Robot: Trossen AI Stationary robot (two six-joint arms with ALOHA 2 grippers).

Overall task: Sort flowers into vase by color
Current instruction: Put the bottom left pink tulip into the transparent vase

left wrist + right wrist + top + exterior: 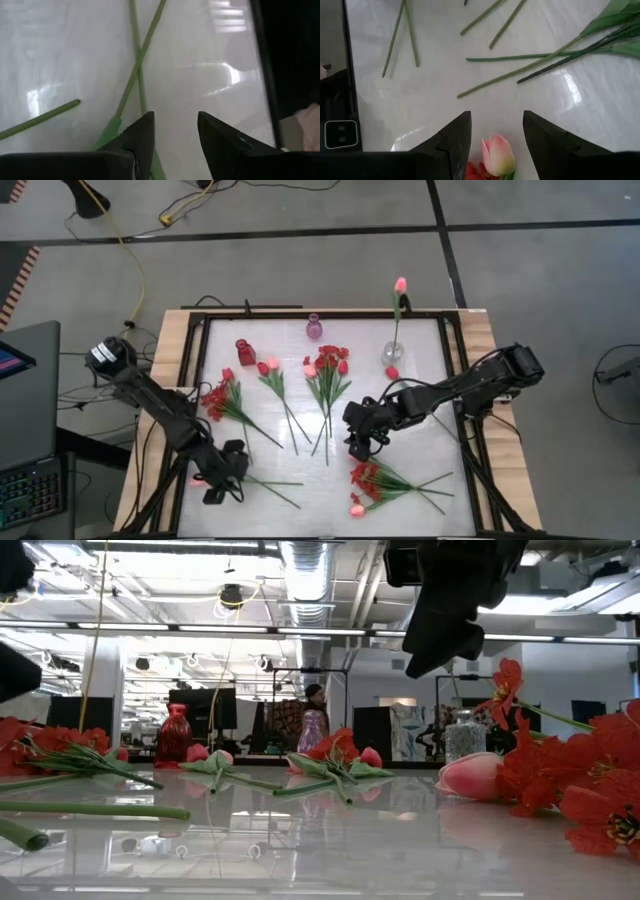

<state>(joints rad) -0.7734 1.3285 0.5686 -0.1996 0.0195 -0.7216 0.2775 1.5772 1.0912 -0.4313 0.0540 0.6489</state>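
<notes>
The green stem [272, 483] [129, 86] is beside my fingers, and tabletop shows between them. My left gripper needs to move down about 3 cm before it closes on the stem.
Flowers lie in bunches on the white table [420, 380]: red blossoms [218, 398], pink and red tulips [270, 370], a mixed bunch [328, 370], and a red spray with a pink tulip bud [357, 508] at the near right. One pink tulip [400, 285] stands in the clear vase [392, 352]. My right gripper [495, 115] hangs open above the near-right bunch, and a pink bud [497, 155] shows between its fingers. At the near left, my left gripper [175, 117] is open just over the table, beside green stems [135, 75].
A red vase [245, 350] and a purple vase [314, 327] stand near the far edge, left of the clear vase. A black frame [455, 350] runs around the table. Bare tabletop lies between the two grippers at the near middle [320, 500].
</notes>
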